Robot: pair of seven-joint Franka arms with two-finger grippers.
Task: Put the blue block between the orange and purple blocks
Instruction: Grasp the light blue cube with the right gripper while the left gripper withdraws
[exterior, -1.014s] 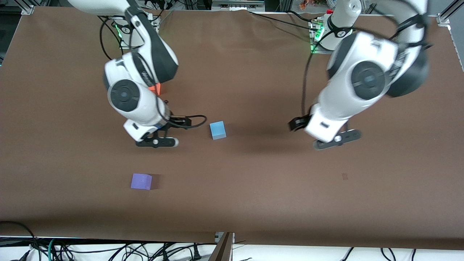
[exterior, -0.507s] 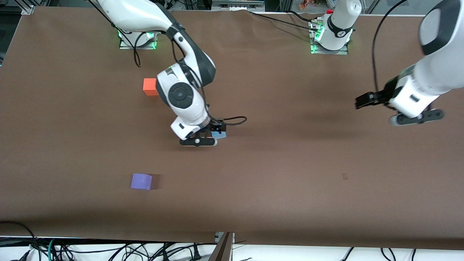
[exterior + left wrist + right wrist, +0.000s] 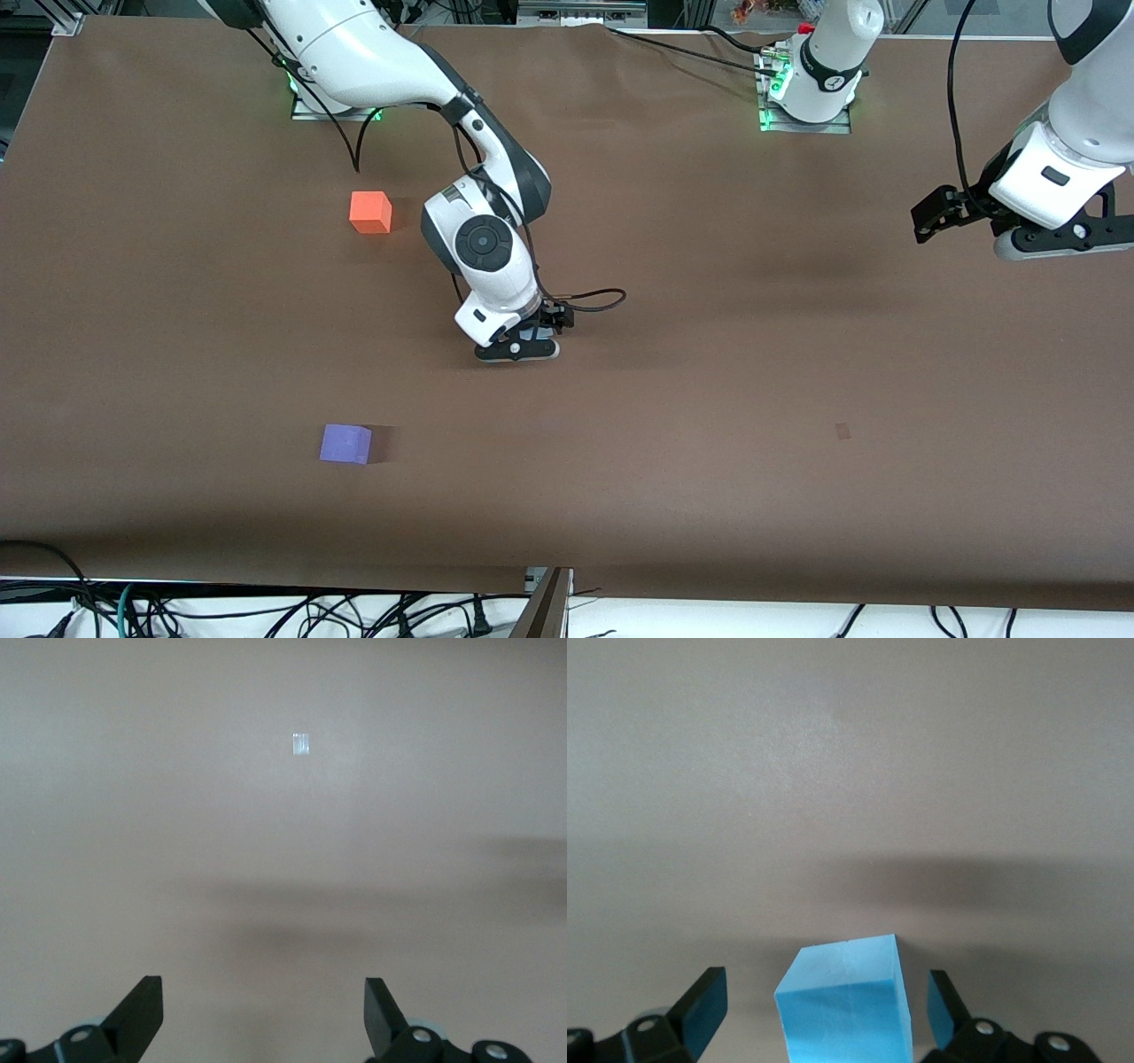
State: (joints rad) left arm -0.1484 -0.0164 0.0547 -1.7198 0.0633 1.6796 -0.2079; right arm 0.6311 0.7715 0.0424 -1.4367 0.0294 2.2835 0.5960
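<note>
The top of the blue block (image 3: 538, 333) (image 3: 846, 1005) is below my right gripper's fingers, which are on either side and would miss it now, so I should come down before closing.
The blue block (image 3: 846, 1005) sits on the table between the open fingers of my right gripper (image 3: 824, 985), with a gap on each side. In the front view my right gripper (image 3: 521, 342) is low over the table's middle and hides the blue block. The orange block (image 3: 369, 213) lies toward the right arm's end, farther from the front camera. The purple block (image 3: 345, 444) lies nearer to the camera. My left gripper (image 3: 1050, 239) is open and empty, up over the left arm's end of the table; its wrist view (image 3: 263, 988) shows only bare table.
The brown table (image 3: 709, 399) carries only the three blocks. A small pale mark (image 3: 842, 431) lies on the cloth toward the left arm's end. Arm bases and cables stand along the table edge farthest from the camera.
My right arm moved from beside the blue block to directly over it and came down around it. My left arm swung away toward its own end of the table.
</note>
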